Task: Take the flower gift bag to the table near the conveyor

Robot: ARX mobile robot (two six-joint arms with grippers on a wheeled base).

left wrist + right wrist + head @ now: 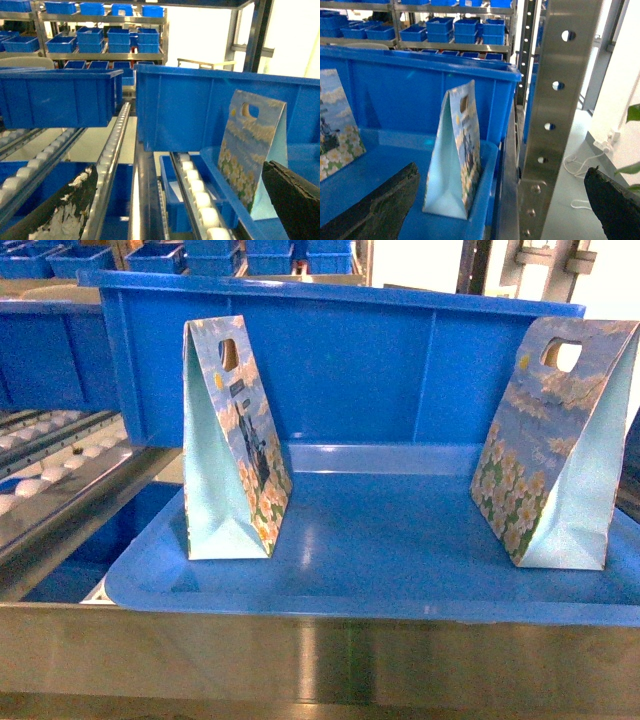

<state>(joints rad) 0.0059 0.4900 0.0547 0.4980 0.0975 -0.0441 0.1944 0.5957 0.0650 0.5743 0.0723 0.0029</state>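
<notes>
I should next grab the bag by its two broad sides, below the top edge (216, 332), with my left gripper, because the bag is wide at its base (235, 540) and narrows to flat facing sides above.
Two flower gift bags stand upright on a blue tray (400, 575), one at the left (235, 445) and one at the right (555, 455). Neither gripper shows in the head view. My left gripper (175, 212) is open over the conveyor (197, 195) rollers, and a bag (250, 145) stands just left of its right finger (295, 200), apart from it. My right gripper (495, 212) is open too, with a bag (455, 160) between its fingers but farther off and untouched. Another bag (337, 125) shows at that view's left edge. The table is out of view.
A tall blue bin (340, 360) stands behind the tray. Roller lanes (45, 465) run at the left with another blue bin (60, 97) on them. A perforated steel post (555, 115) rises right of the tray's edge. Shelves of blue bins (105, 37) fill the background.
</notes>
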